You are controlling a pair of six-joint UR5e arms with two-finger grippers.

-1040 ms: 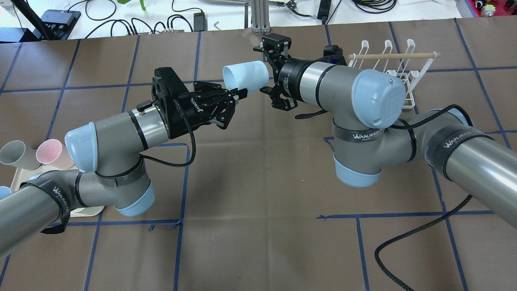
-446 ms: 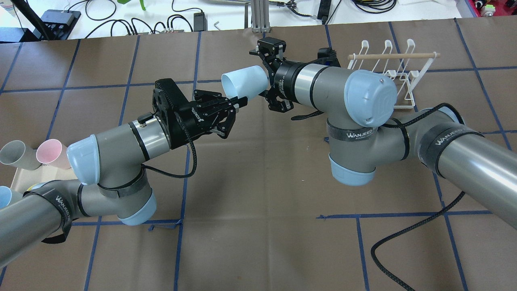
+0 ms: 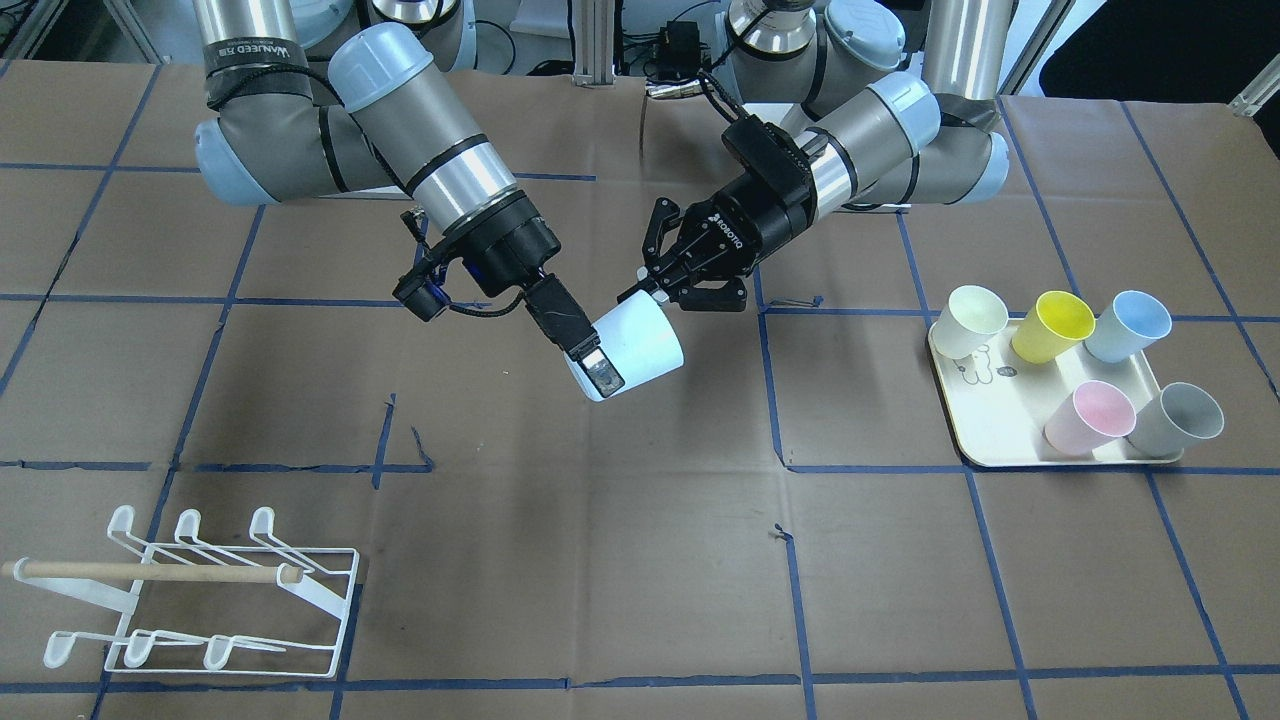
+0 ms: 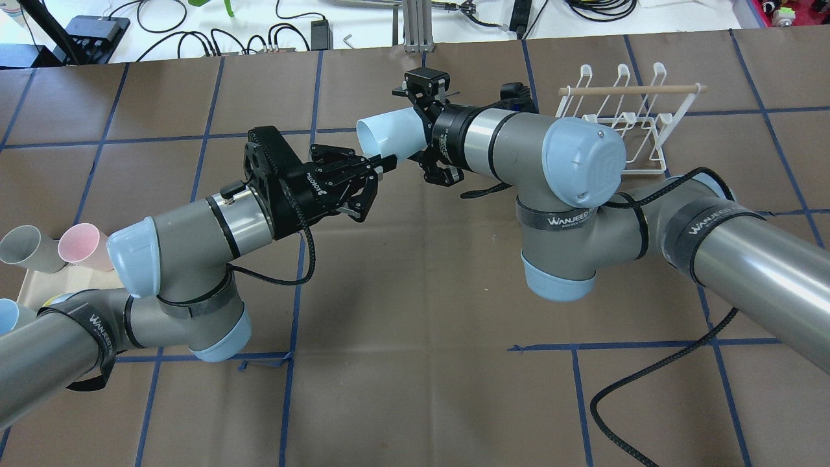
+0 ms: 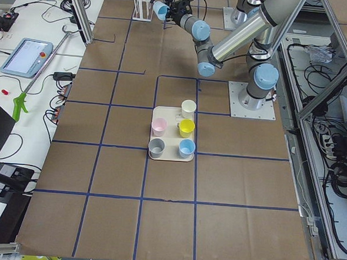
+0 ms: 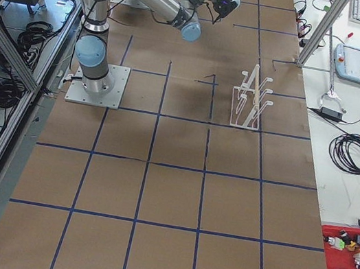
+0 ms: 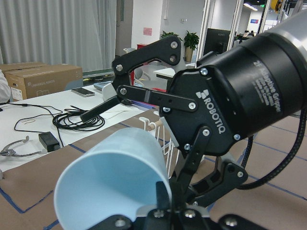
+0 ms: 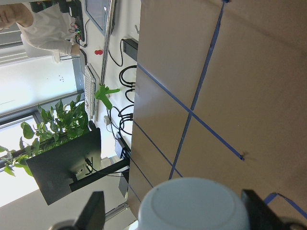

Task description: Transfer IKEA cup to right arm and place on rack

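Observation:
The pale blue IKEA cup needs to go on the rack, so my right gripper should grab the cup by its base next.
The light-blue IKEA cup hangs on its side in mid-air between both arms. My left gripper is shut on its rim; in the front view it pinches the rim from the right. My right gripper is open, with its fingers on either side of the cup's base. One finger lies along the cup's side. In the right wrist view the cup's bottom sits between the spread fingers. The white wire rack stands empty at the far right.
A cream tray holds several cups by the left arm's side; pink and grey ones show in the overhead view. A black cable hangs above the table from the right arm.
My right gripper has moved left, further over the cup's base. The cup's base has tipped slightly upward. The left gripper has kept its hold on the rim.

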